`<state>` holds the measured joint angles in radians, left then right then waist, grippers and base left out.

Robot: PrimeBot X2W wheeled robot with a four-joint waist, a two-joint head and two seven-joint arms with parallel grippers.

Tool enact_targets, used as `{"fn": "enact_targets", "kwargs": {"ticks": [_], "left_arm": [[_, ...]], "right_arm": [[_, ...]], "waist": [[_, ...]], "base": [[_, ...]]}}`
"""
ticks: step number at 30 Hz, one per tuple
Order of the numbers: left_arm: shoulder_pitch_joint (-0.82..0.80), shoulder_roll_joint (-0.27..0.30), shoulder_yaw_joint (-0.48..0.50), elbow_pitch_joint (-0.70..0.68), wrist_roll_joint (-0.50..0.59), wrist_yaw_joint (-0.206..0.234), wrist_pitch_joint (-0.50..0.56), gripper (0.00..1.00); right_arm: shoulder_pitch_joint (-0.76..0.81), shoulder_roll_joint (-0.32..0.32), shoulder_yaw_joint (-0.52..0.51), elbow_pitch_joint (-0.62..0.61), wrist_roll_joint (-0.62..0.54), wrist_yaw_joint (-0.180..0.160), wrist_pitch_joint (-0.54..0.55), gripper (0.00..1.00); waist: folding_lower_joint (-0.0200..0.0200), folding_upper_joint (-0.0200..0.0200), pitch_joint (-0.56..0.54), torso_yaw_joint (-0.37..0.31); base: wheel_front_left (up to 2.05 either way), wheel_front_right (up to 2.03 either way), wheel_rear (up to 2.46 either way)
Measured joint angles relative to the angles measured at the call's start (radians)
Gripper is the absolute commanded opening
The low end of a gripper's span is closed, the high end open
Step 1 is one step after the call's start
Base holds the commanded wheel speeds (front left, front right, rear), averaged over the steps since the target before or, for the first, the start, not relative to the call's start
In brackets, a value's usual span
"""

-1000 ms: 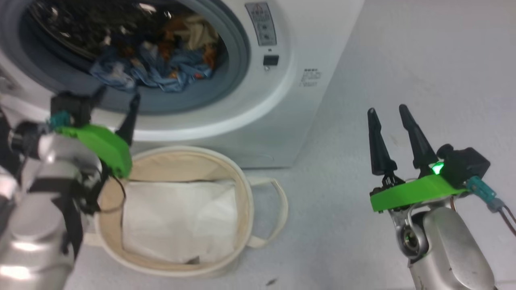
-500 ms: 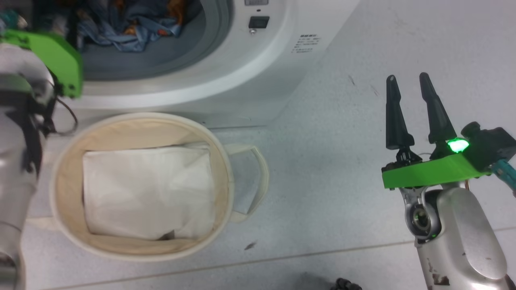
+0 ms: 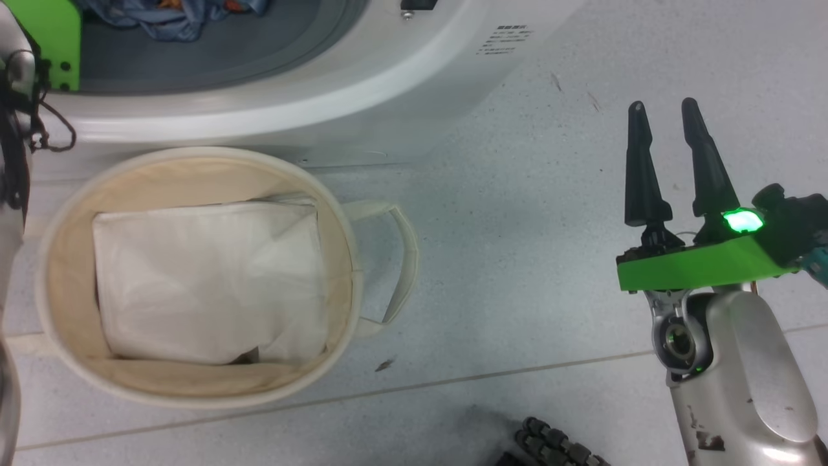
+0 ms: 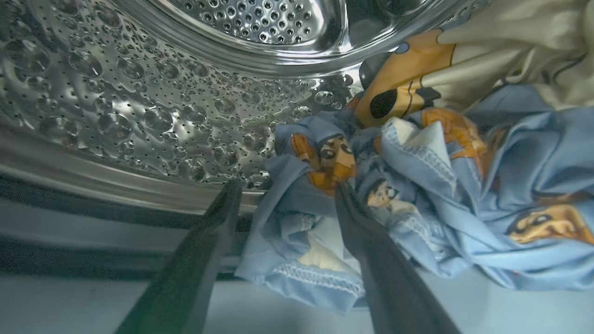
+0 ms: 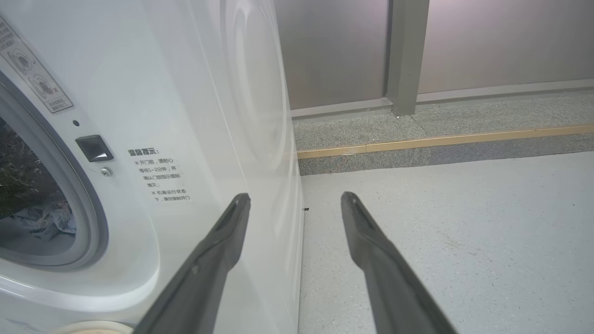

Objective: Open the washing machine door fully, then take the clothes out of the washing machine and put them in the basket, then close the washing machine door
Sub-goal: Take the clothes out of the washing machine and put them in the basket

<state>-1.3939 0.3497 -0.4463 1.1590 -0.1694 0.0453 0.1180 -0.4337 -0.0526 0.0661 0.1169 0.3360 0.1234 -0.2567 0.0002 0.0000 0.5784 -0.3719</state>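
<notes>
The rest of the blue clothes [image 4: 464, 195] lies heaped and tangled while the stitched hem [image 4: 314, 272] sticks out as a loose end, so my left gripper will grab that hem next.
The washing machine [image 3: 362, 77] stands open at the top of the head view, and its door is out of view. My left gripper [image 4: 287, 186] is inside the perforated steel drum [image 4: 139, 93] and is open. A fold of the blue cartoon-print clothes [image 4: 464, 195] lies between its fingers and touches the right one. Cream-yellow fabric [image 4: 510, 46] lies behind the blue pile. The cream basket [image 3: 349, 259] sits on the floor right below the opening. My right gripper [image 3: 663, 110] hangs open and empty over the floor, to the right of the machine [image 5: 185, 93].
A flat white folded sheet [image 3: 207, 278] lies in the basket. The basket's looped handle [image 3: 401, 259] sticks out to the right. A dark ribbed object [image 3: 556, 446] shows at the bottom edge. In the right wrist view, grey floor [image 5: 441, 241] runs to a wall with a raised kerb [image 5: 417, 139].
The head camera has tipped downward, so the machine and basket sit higher in the picture. My left gripper has reached forward from the opening's rim into the drum. The right gripper has stayed open.
</notes>
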Motion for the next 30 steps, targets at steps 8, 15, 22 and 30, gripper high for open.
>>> {"fn": "enact_targets", "kwargs": {"ticks": [8, 15, 22, 30], "left_arm": [[-0.057, -0.018, -0.058, 0.085, 0.045, 0.021, 0.099, 1.00], [-0.057, -0.019, -0.095, 0.114, 0.063, 0.023, 0.162, 1.00], [-0.069, -0.016, -0.120, 0.121, 0.073, 0.013, 0.181, 1.00], [-0.084, -0.017, -0.140, 0.119, 0.077, -0.047, 0.152, 0.00]], "right_arm": [[-0.010, 0.001, 0.001, -0.003, 0.009, 0.000, 0.000, 1.00], [-0.011, 0.001, 0.013, 0.000, 0.009, 0.000, 0.000, 1.00], [-0.012, 0.001, 0.023, 0.001, 0.019, 0.000, 0.000, 1.00], [-0.028, 0.001, 0.023, 0.001, 0.034, 0.000, 0.000, 1.00]], "waist": [[-0.0001, 0.0000, 0.017, -0.009], [-0.0001, 0.0000, 0.009, -0.015], [-0.0001, 0.0001, 0.023, -0.019], [-0.0001, 0.0000, 0.041, -0.026]], "base": [[0.00, 0.00, 0.00], [0.00, 0.00, 0.00], [0.00, 0.00, 0.00], [0.00, 0.00, 0.00]]}}
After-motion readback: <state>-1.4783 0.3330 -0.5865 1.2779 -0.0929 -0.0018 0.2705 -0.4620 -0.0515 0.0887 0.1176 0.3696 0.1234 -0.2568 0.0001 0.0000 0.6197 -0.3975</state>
